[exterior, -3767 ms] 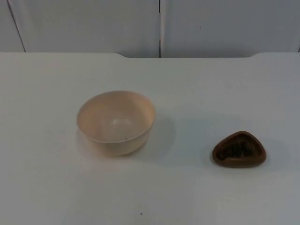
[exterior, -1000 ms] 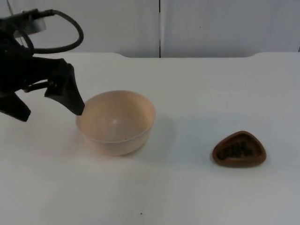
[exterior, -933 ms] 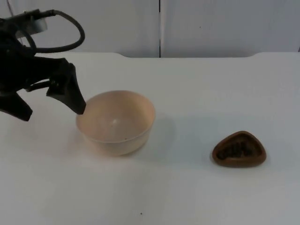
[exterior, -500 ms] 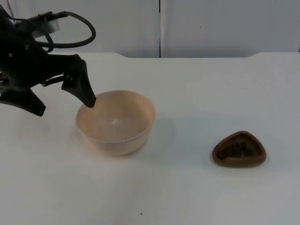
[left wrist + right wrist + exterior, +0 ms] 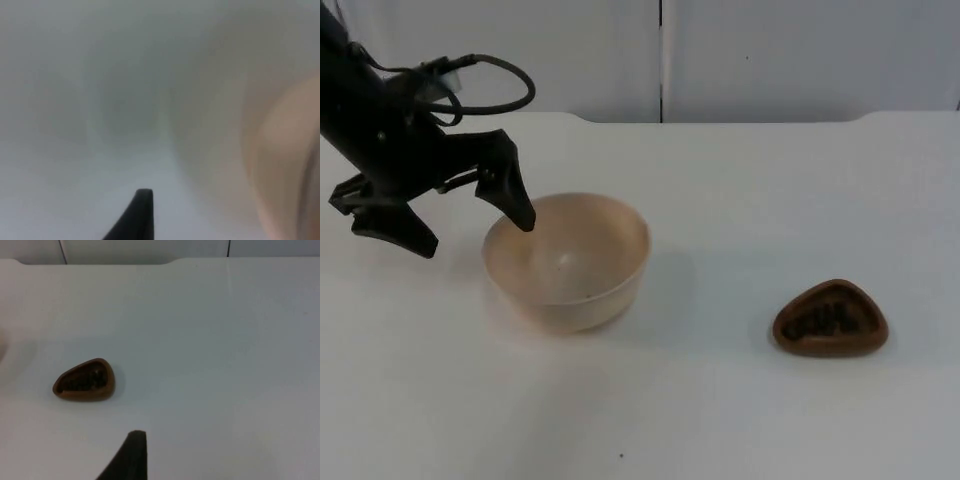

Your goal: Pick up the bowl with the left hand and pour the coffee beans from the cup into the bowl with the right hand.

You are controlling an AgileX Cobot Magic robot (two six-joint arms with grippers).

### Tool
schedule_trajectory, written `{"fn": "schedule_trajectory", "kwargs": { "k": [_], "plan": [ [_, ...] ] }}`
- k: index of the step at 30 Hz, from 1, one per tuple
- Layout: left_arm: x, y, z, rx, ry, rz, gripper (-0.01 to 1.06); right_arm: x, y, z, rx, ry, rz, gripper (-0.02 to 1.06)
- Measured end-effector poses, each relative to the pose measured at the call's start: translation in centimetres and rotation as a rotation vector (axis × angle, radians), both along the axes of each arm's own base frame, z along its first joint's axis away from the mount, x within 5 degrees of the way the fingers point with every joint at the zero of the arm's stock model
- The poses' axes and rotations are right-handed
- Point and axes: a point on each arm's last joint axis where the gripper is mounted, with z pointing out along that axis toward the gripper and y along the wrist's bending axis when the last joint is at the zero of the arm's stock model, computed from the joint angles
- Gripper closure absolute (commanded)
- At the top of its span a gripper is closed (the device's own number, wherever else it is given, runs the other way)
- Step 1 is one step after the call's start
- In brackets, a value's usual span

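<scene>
Next, the left gripper grabs the bowl (image 5: 582, 285) by its thin rim (image 5: 510, 222), since the bowl spreads far wider than my open fingers.
A cream bowl (image 5: 582, 285) stands left of the table's middle; it shows as a blurred beige shape (image 5: 287, 165) in the left wrist view. My left gripper (image 5: 470, 228) is open at the bowl's left rim, with one finger (image 5: 517, 203) over the rim inside the bowl and the other finger (image 5: 400, 228) outside on the left. A small brown rounded-triangular cup (image 5: 830, 318) holding dark coffee beans sits at the right. In the right wrist view the cup (image 5: 84, 381) lies well ahead of my right gripper (image 5: 131, 456), which waits apart from it.
The white table (image 5: 740, 200) ends at the grey partition wall (image 5: 770, 50) at the back. Bare table lies between bowl and cup and along the front edge.
The left arm came in from the left and moved right toward the bowl; its near finger now reaches over the rim. Bowl and cup have not moved.
</scene>
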Motion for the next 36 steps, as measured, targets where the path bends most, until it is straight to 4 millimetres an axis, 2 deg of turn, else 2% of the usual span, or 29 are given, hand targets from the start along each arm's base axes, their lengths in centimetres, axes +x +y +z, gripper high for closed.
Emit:
{"fn": "schedule_trajectory", "kwargs": {
  "k": [9, 17, 22, 27, 30, 31, 35, 36],
  "plan": [
    [0.7, -0.1, -1.2, 0.014, -0.026, 0.027, 0.05, 0.0, -0.1, 0.0, -0.012, 0.000, -0.008, -0.01],
    [0.8, -0.6, -1.6, 0.023, -0.041, 0.025, 0.13, 0.0, -0.1, 0.0, -0.012, 0.000, -0.008, -0.01],
    [0.7, -0.9, -2.7, 0.027, -0.017, 0.003, 0.14, 0.0, -0.1, 0.0, -0.012, 0.000, -0.008, -0.01],
    [0.7, -0.9, -2.7, 0.027, -0.018, -0.001, 0.16, 0.0, -0.2, 0.0, -0.019, -0.001, -0.013, -0.01],
    [0.7, -0.9, -2.7, 0.027, -0.018, -0.001, 0.31, 0.0, -0.3, 0.0, -0.026, -0.001, -0.018, -0.01],
    [0.7, -0.9, -2.7, 0.027, -0.018, -0.001, 0.31, 0.0, -0.3, 0.0, -0.027, -0.001, -0.019, -0.01],
    [0.6, -0.9, -2.7, 0.025, -0.011, -0.005, 0.62, 0.0, -0.3, 0.0, -0.027, -0.001, -0.019, -0.01],
    [0.5, -1.0, -2.7, 0.020, 0.003, -0.011, 0.62, 0.0, -0.3, 0.0, -0.027, -0.001, -0.019, -0.01]
  ]
}}
